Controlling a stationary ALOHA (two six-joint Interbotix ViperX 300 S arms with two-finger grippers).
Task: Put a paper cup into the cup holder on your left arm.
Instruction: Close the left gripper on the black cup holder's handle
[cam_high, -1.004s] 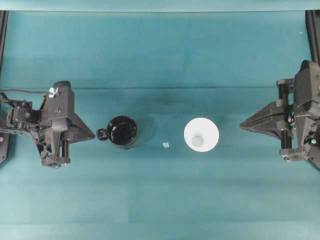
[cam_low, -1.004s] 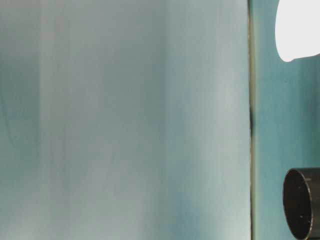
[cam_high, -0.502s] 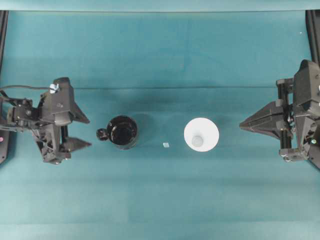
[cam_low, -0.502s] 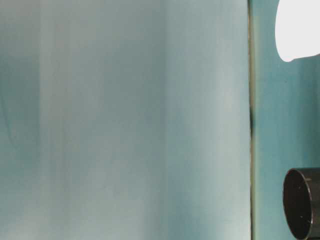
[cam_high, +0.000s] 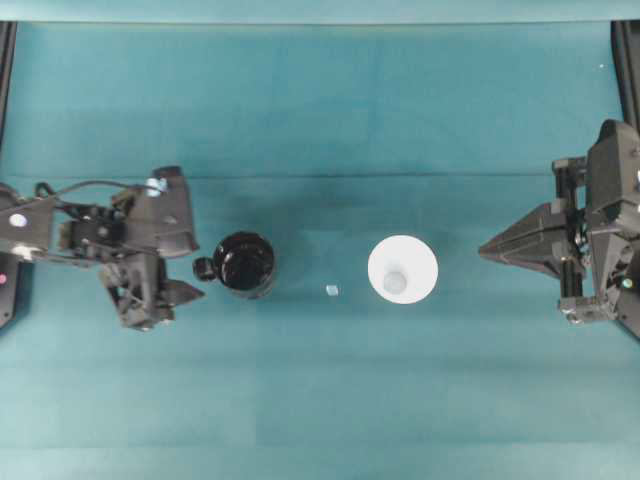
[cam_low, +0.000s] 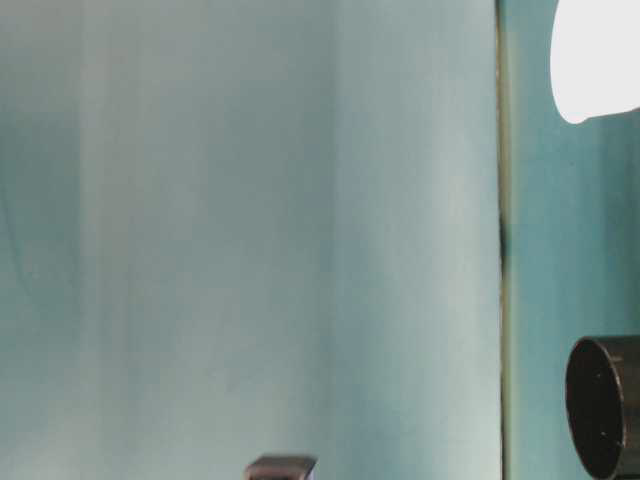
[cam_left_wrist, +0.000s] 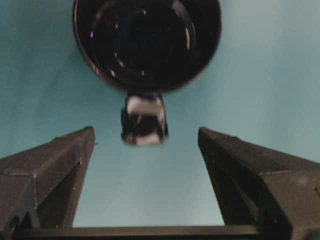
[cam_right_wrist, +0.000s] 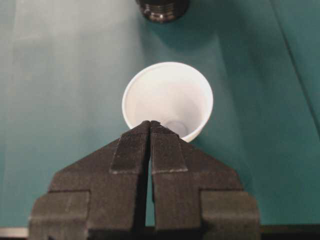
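Note:
The left gripper grabs the cup holder by its small knob (cam_high: 204, 269) next, leaving the cup holder's opening (cam_high: 246, 261) free to receive the paper cup.
The glossy black cup holder (cam_high: 245, 264) stands upright on the teal cloth, left of centre, its small handle (cam_high: 203, 268) pointing left. My left gripper (cam_high: 198, 271) is open. Its fingers flank the handle (cam_left_wrist: 144, 120) without touching it, below the cup holder's mouth (cam_left_wrist: 147, 42). The white paper cup (cam_high: 402, 269) stands upright, mouth up, right of centre. My right gripper (cam_high: 483, 250) is shut and empty, to the right of the cup and apart from it. In the right wrist view its tips (cam_right_wrist: 150, 122) overlap the cup's near rim (cam_right_wrist: 167, 97).
A tiny pale square scrap (cam_high: 332, 290) lies on the cloth between cup holder and paper cup. The table-level view catches only the cup holder's edge (cam_low: 605, 405), the paper cup's edge (cam_low: 595, 60) and a dark gripper part (cam_low: 280, 468) at the bottom.
My left gripper has gone from shut to wide open and moved right, up to the cup holder's handle. The right arm, paper cup and cup holder have stayed put.

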